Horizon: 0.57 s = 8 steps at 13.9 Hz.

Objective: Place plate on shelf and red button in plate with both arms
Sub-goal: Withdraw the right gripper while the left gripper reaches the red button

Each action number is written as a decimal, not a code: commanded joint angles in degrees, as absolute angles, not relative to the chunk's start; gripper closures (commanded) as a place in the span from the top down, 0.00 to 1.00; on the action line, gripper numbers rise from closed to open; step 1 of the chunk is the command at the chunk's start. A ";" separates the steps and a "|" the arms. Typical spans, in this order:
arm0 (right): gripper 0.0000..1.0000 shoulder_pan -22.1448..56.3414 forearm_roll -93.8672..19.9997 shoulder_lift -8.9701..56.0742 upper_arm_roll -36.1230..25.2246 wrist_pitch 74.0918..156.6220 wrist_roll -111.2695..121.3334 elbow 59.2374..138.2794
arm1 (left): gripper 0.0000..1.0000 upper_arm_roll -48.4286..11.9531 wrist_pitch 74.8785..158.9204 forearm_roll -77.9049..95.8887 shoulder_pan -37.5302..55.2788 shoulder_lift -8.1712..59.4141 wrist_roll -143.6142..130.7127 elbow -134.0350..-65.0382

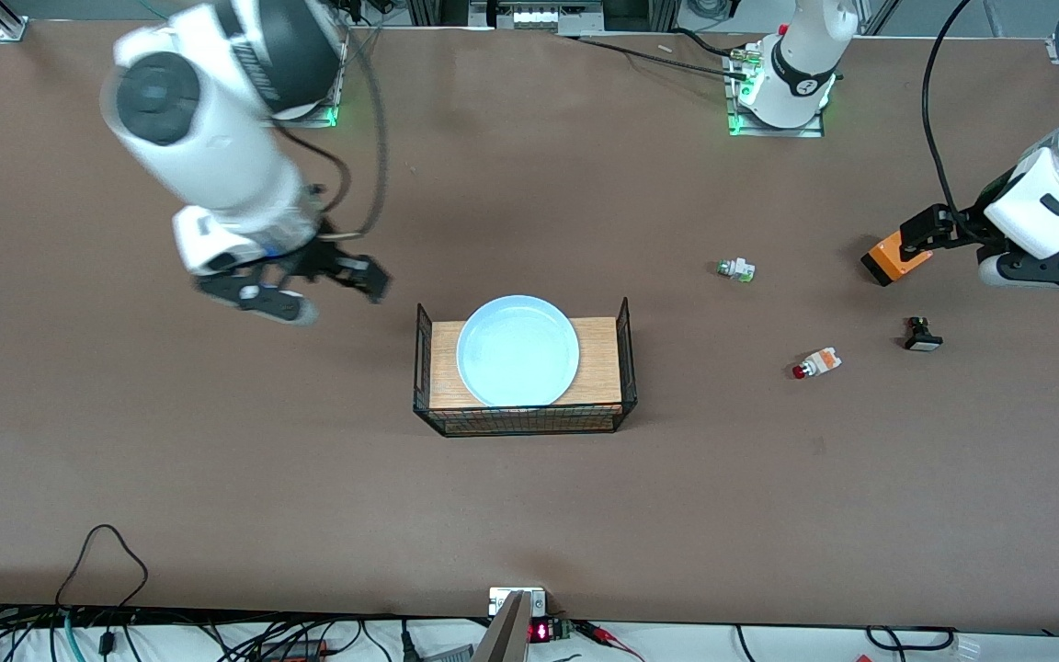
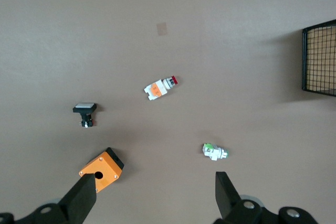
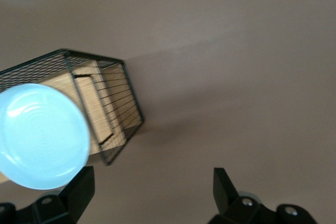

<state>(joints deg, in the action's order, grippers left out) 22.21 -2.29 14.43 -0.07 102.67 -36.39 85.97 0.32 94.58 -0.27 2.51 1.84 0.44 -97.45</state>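
I need to pick up the red button next with my left gripper by its white and orange body (image 1: pixel 825 360), so the red button's red cap (image 1: pixel 798 371) stays free for the plate.
The pale light-blue plate (image 1: pixel 518 351) lies on a wooden board inside a black wire basket (image 1: pixel 626 359) at mid-table; it also shows in the right wrist view (image 3: pixel 39 135). The red button (image 1: pixel 815 364) lies on its side on the table toward the left arm's end, and shows in the left wrist view (image 2: pixel 160 87). My right gripper (image 1: pixel 346 276) is open and empty in the air beside the basket, toward the right arm's end (image 3: pixel 152 190). My left gripper (image 1: pixel 929 228) is open and empty over the orange box (image 2: pixel 155 195).
An orange box (image 1: pixel 897 257) with a hole, a green-capped white button (image 1: pixel 736 269) and a black button (image 1: pixel 922 335) lie around the red button. The basket's corner shows in the left wrist view (image 2: pixel 320 59). Cables run along the table's front edge.
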 commanded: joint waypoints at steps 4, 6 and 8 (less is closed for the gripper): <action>1.00 8.80 -1.58 12.22 0.09 96.17 -10.40 85.87 | 1.00 0.18 91.73 -3.24 2.99 15.10 10.76 -96.41; 1.00 7.74 -0.62 10.90 -2.97 93.62 -7.92 86.04 | 1.00 0.18 98.14 -3.34 2.12 18.79 23.31 -97.55; 1.00 7.74 -0.53 9.94 -7.10 90.81 -1.27 86.22 | 1.00 0.26 107.26 -3.34 1.67 21.00 37.11 -100.44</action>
